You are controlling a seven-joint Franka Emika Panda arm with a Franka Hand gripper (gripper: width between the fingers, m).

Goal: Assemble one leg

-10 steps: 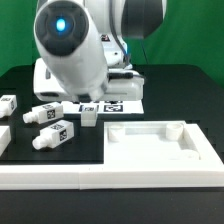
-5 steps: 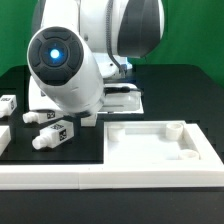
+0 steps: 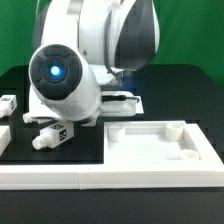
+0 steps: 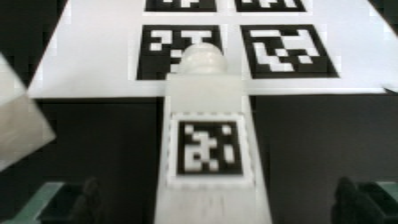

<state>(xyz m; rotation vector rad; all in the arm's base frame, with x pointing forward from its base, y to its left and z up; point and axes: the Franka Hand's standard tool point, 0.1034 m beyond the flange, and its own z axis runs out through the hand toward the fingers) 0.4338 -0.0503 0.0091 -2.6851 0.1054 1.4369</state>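
Note:
I should close my gripper on the white leg [image 4: 210, 130] now: in the wrist view, my fingers reach down on both sides of the leg.
In the wrist view a white leg [image 4: 210, 130] with a black-and-white tag on its side lies lengthwise between my fingers, its round end pointing at the marker board [image 4: 98, 60]. My gripper [image 4: 217, 205] is open and straddles the leg, with a dark gap on each side between the leg and the fingers [image 4: 71, 200]. In the exterior view my arm hides the gripper and most of this leg. Other legs like it lie at the exterior view's left: one [image 3: 52, 135] near the front, one [image 3: 8, 103] at the edge.
The large flat white panel [image 3: 155, 140] with raised rims lies at the front right of the exterior view. The marker board [image 3: 128, 103] shows partly behind my arm. Another white part [image 4: 18, 125] lies close beside the leg in the wrist view.
My arm has swung down and toward the exterior view's left, now covering most of the marker board and the parts near it. The legs at the left have not moved.

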